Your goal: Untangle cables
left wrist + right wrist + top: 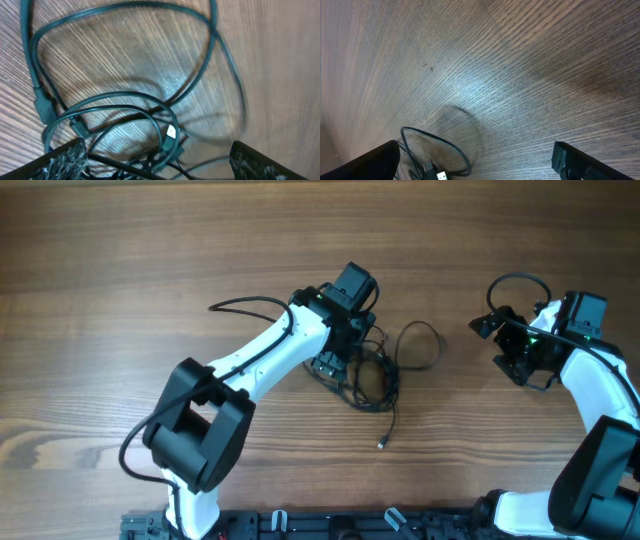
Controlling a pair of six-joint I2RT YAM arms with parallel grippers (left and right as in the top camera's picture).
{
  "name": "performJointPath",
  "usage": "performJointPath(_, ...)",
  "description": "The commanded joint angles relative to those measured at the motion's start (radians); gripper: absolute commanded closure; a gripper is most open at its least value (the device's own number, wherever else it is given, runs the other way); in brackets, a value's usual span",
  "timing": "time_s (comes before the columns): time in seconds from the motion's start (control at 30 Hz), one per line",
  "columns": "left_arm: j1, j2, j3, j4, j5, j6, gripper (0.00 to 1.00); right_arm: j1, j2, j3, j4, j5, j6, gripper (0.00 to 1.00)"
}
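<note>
My left gripper is to grab the bundle's crossing pieces of cable, opposite the spreading loop, so that loop stays free for my right gripper to untangle.
The cables [372, 378] lie as a knotted black bundle at the table's middle, with one loop [421, 345] spreading right and a loose plug end [382, 444] trailing toward the front. My left gripper [336, 368] stands open right over the bundle's left side. In the left wrist view its fingers [60, 160] straddle several crossing strands and a small plug [171, 133], and nothing is clamped. My right gripper [500, 348] is open at the far right, apart from the bundle. A thin black loop with a plug end [436, 174] sits by its left finger [367, 162]; I cannot tell whether they touch.
The wooden table [120, 270] is bare to the left and along the back. A thicker black arm cable [245, 304] arcs off the left arm, and another loop [520, 280] rises behind the right wrist. The arm bases stand at the front edge.
</note>
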State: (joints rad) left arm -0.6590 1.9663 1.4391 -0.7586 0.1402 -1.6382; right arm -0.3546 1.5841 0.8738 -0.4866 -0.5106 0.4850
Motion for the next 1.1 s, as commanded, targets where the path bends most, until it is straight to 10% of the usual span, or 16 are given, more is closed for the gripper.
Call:
performJointPath(0.0, 0.001, 0.043, -0.001, -0.011, -0.033, -0.018, 0.09, 0.001, -0.018, 0.002, -0.004, 0.017, -0.014, 0.00)
performJointPath(0.17, 0.152, -0.135, 0.061, -0.247, -0.138, 0.066, 0.00, 0.001, -0.018, 0.002, -0.014, 0.017, -0.014, 0.00)
performJointPath(0.3, 0.163, -0.320, 0.088, -0.036, -0.133, 0.137, 0.04, 0.001, -0.018, 0.002, -0.016, 0.017, -0.014, 0.00)
performJointPath(0.77, -0.051, 0.097, 0.087, 0.141, 0.044, 0.055, 0.23, 0.001, -0.018, 0.002, -0.037, 0.017, -0.015, 0.01)
performJointPath(1.07, 0.053, -0.041, 0.176, -0.021, 0.053, 0.136, 0.23, 0.001, -0.018, 0.002, -0.042, 0.017, -0.014, 0.00)
